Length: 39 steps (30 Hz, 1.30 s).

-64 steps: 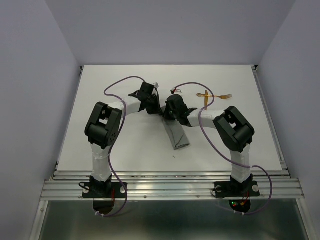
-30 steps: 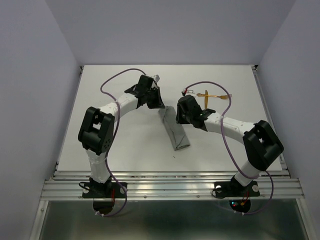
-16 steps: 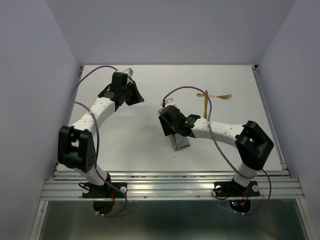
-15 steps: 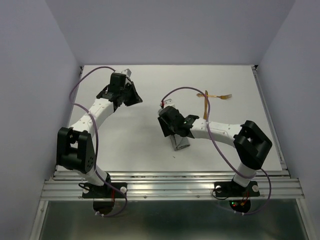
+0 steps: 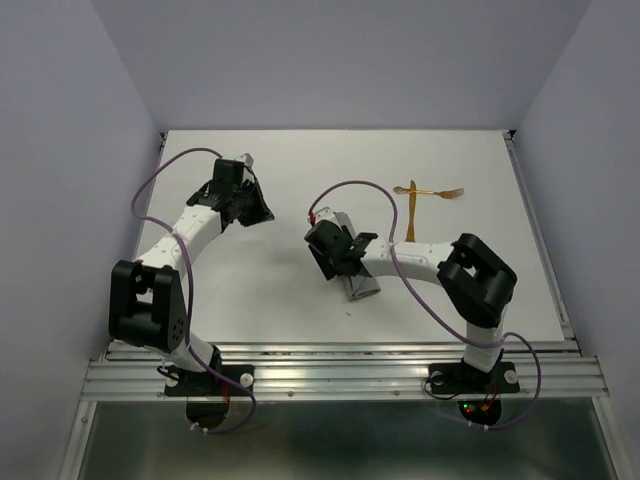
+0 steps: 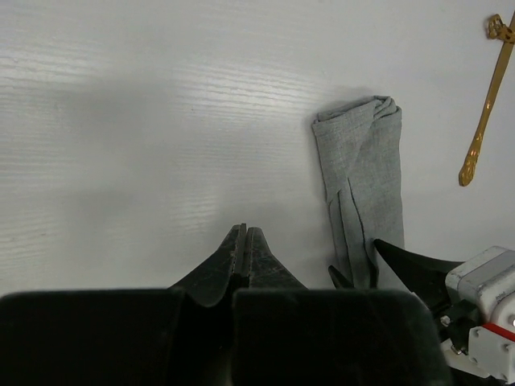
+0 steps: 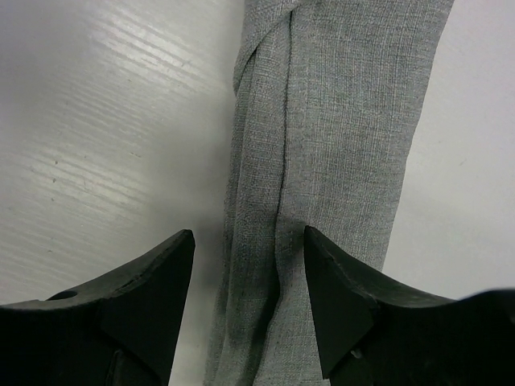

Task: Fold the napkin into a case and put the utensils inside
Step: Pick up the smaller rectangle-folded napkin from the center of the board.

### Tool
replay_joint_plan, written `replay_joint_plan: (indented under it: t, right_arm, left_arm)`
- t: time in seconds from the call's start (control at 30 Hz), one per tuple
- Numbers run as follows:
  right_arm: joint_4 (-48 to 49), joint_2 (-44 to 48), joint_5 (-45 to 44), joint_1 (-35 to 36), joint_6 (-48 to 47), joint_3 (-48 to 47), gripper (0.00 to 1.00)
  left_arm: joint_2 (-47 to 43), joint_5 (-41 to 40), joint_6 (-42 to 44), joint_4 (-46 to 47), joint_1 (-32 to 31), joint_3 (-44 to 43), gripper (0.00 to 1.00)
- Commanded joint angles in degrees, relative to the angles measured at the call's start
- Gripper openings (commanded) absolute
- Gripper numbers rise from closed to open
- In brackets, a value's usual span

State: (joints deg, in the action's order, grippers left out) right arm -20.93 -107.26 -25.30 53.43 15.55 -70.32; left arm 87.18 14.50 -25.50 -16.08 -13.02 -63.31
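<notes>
I need to grab the napkin's long folded edge with my right gripper next, on the side facing my left gripper. Then I can turn the case over for the utensils.
The napkin lies folded into a narrow grey case mid-table, with a lengthwise flap seam. My right gripper hovers low over its middle, open. Its fingertips straddle the left folded layer without pinching it. My left gripper is off to the left over bare table, shut on nothing. The two golden utensils lie at the back right: one piece points toward me, and the fork lies crosswise. Parts of both utensils show in the left wrist view.
The white table is walled by lilac panels on the left, the right and the back. Purple cables loop over both arms, and the right one passes close to the utensils. A metal rail runs along the near edge.
My left arm swung away to the left, off the napkin, staying shut. My right gripper moved toward me to the napkin's middle and opened wider.
</notes>
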Motion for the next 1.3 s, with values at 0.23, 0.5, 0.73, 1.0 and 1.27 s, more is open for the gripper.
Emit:
replay_joint_plan:
  t: [0.23,0.5,0.73,1.0,1.27]
  right_arm:
    - [-1.6,-3.6,-7.8,3.0,0.6,-3.7,0.52]
    - [-2.2,-6.7,-9.7,4.7,0.8,-5.1,0.38]
    - [-2.5,-7.4,-9.5,5.3,1.4,-6.6,0.07]
    - [0.4,-3.8,1.8,5.3,3.9,-9.5,0.01]
    - [4.5,-3.1,13.0,5.3,8.3,-11.7,0.01]
  left_arm:
    - [-3.4,-0.4,1.5,1.4,0.4,2.1,0.0]
    - [-4.0,0.0,1.4,1.8,0.4,3.4,0.0]
    - [-5.0,-0.2,1.5,0.8,0.9,3.0,0.0]
    - [-9.3,-2.0,1.3,-2.6,2.4,-0.2,0.0]
    - [-14.0,-2.7,1.9,-5.7,6.2,-2.4,0.0]
